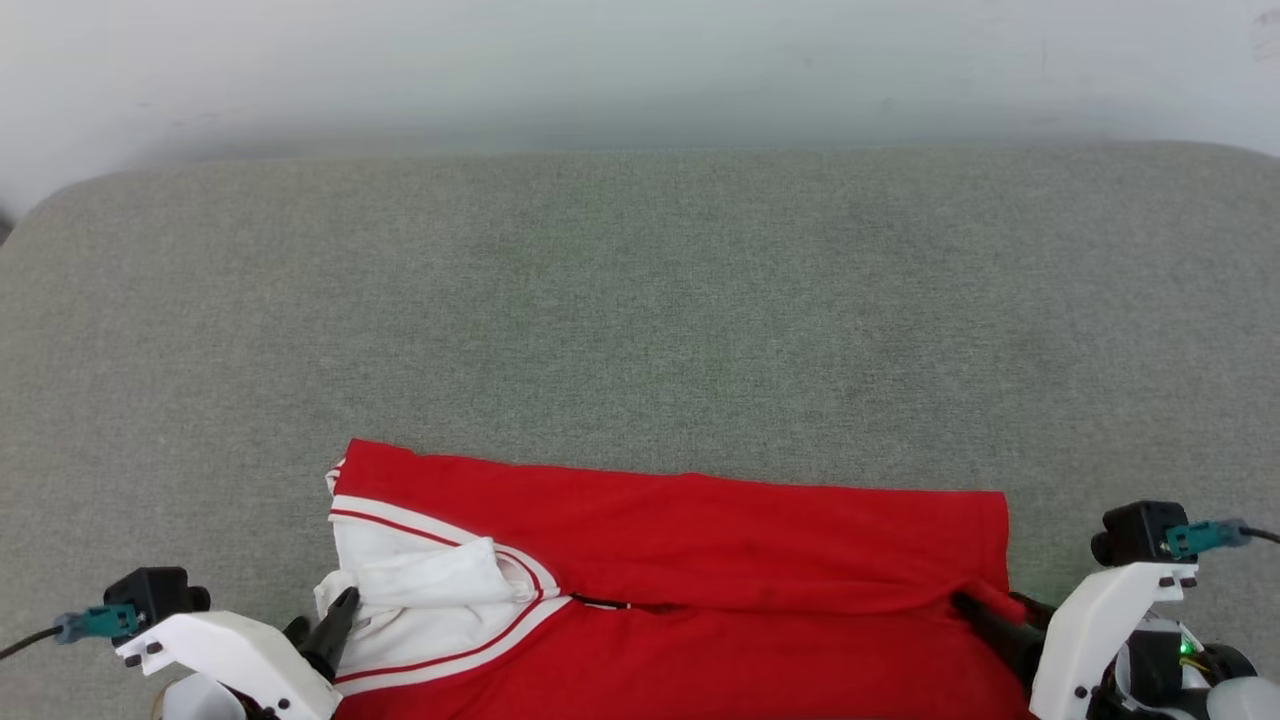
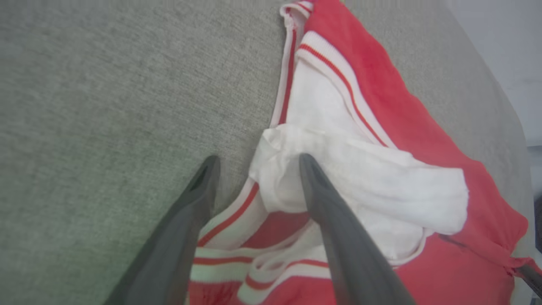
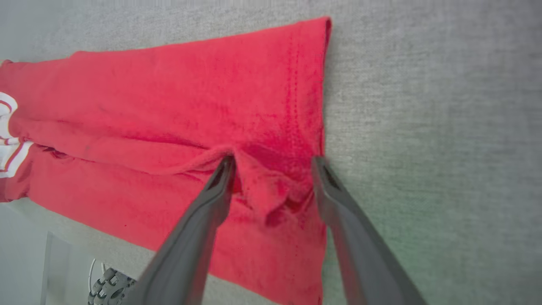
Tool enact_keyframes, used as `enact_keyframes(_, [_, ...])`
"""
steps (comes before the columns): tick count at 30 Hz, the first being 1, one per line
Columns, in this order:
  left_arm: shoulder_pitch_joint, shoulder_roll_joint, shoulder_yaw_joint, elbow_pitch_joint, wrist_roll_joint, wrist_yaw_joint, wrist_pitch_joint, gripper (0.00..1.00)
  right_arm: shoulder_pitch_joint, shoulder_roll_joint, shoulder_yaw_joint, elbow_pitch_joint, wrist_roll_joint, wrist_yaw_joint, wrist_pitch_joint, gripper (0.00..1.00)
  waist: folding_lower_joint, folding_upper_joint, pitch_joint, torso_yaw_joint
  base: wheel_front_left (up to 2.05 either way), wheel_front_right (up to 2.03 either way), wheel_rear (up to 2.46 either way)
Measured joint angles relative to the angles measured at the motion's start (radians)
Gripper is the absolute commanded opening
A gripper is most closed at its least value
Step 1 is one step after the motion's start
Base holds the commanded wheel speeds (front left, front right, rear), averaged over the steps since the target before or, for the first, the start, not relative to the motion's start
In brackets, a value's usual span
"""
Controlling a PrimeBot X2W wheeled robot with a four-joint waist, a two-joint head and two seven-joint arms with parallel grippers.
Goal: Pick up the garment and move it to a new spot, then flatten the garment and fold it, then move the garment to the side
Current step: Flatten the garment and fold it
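The right gripper should next grab the raised fold of cloth (image 1: 978, 590) at the plain red end of the garment, so that it can fold the red garment.
The red garment (image 1: 700, 540) lies folded lengthwise along the near edge of the grey padded table (image 1: 640, 300). Its white inner fabric and striped trim (image 1: 430, 580) show at the left end. My left gripper (image 1: 325, 618) is open at that end. In the left wrist view my left gripper (image 2: 258, 160) straddles the garment's (image 2: 381, 106) edge, with one finger (image 2: 334, 220) over white cloth and the other (image 2: 182, 228) over bare table. My right gripper (image 1: 985, 612) is open at the right end. In the right wrist view my right gripper (image 3: 274, 162) has a raised wrinkle of the garment (image 3: 169, 106) between its fingers.
Beyond the garment, the grey table surface stretches far back to a pale wall (image 1: 640, 70). The table's near edge (image 3: 76, 224) runs just under the garment in the right wrist view, with floor and a cabled part (image 3: 103, 288) below it.
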Motion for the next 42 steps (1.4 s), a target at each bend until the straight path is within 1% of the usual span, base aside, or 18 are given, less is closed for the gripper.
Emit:
enact_keyframes(3, [0.005,-0.016,0.003,0.006,0.044,-0.013,-0.095,1.0,0.031,-0.012,0.015,-0.009,-0.016,-0.001,-0.06,1.0,0.0,0.0,-0.018,-0.006,0.0,0.0,0.0])
enact_keyframes(5, [0.005,-0.03,-0.003,-0.002,0.082,-0.016,-0.15,1.0,0.043,-0.016,0.014,-0.036,-0.015,-0.001,-0.092,1.0,0.0,0.0,-0.032,-0.009,0.0,0.0,0.0])
enact_keyframes(7, [0.004,-0.042,-0.005,-0.023,0.102,-0.017,-0.196,1.0,0.051,-0.025,0.01,-0.072,-0.016,-0.001,-0.109,1.0,0.0,0.0,-0.048,-0.009,0.0,0.0,0.0])
enact_keyframes(9, [-0.006,-0.045,-0.016,-0.046,0.151,-0.016,-0.242,1.0,0.056,-0.035,0.0,-0.109,-0.016,-0.001,-0.109,1.0,0.0001,0.0,-0.063,-0.009,0.0,0.0,0.0])
enact_keyframes(11, [-0.013,-0.051,-0.016,-0.073,0.174,-0.014,-0.289,1.0,0.065,-0.041,-0.019,-0.142,-0.016,-0.001,-0.087,1.0,0.0,0.0,-0.079,-0.008,0.0,0.0,0.0])
enact_keyframes(14, [-0.02,-0.052,-0.024,-0.11,0.239,-0.007,-0.366,1.0,0.067,-0.05,-0.054,-0.175,-0.016,-0.001,-0.039,1.0,0.0,0.0,-0.102,-0.01,0.0,0.0,0.0])
enact_keyframes(18, [-0.036,-0.055,-0.043,-0.152,0.334,0.016,-0.442,1.0,0.063,-0.066,-0.108,-0.192,-0.025,-0.001,0.052,1.0,0.0,0.0,-0.127,-0.009,0.0,0.0,0.0])
enact_keyframes(22, [-0.036,-0.067,-0.064,-0.185,0.434,0.04,-0.474,1.0,0.056,-0.065,-0.137,-0.19,-0.039,-0.001,0.153,1.0,0.0001,0.0,-0.137,0.007,0.0,0.0,0.0])
enact_keyframes(25, [-0.037,-0.077,-0.075,-0.217,0.509,0.05,-0.484,1.0,0.049,-0.054,-0.141,-0.173,-0.054,-0.001,0.201,1.0,0.0,0.0,-0.134,0.028,0.0,0.0,0.0])
enact_keyframes(28, [-0.038,-0.099,-0.072,-0.248,0.553,0.052,-0.486,1.0,0.045,-0.028,-0.141,-0.145,-0.058,-0.001,0.231,1.0,0.0,0.0,-0.116,0.048,0.0,0.0,0.0])
enact_keyframes(32, [-0.048,-0.126,-0.062,-0.276,0.597,0.035,-0.486,1.0,0.023,0.0,-0.14,-0.084,-0.062,-0.001,0.236,1.0,0.0001,0.0,-0.078,0.077,0.0,0.0,0.0])
enact_keyframes(36, [-0.058,-0.146,-0.054,-0.286,0.633,0.012,-0.486,1.0,-0.006,0.016,-0.124,0.005,-0.054,-0.001,0.234,1.0,0.0002,0.0,-0.038,0.106,0.0,0.0,0.0])
enact_keyframes(41, [-0.061,-0.168,-0.049,-0.276,0.658,-0.009,-0.486,1.0,-0.028,0.009,-0.109,0.065,-0.033,-0.001,0.245,1.0,0.0002,0.0,-0.011,0.135,0.0,0.0,0.0])
enact_keyframes(42, [-0.061,-0.17,-0.048,-0.272,0.661,-0.012,-0.486,1.0,-0.032,0.007,-0.105,0.071,-0.031,-0.002,0.245,0.35,0.0002,0.0,-0.01,0.136,0.0,0.0,0.0])
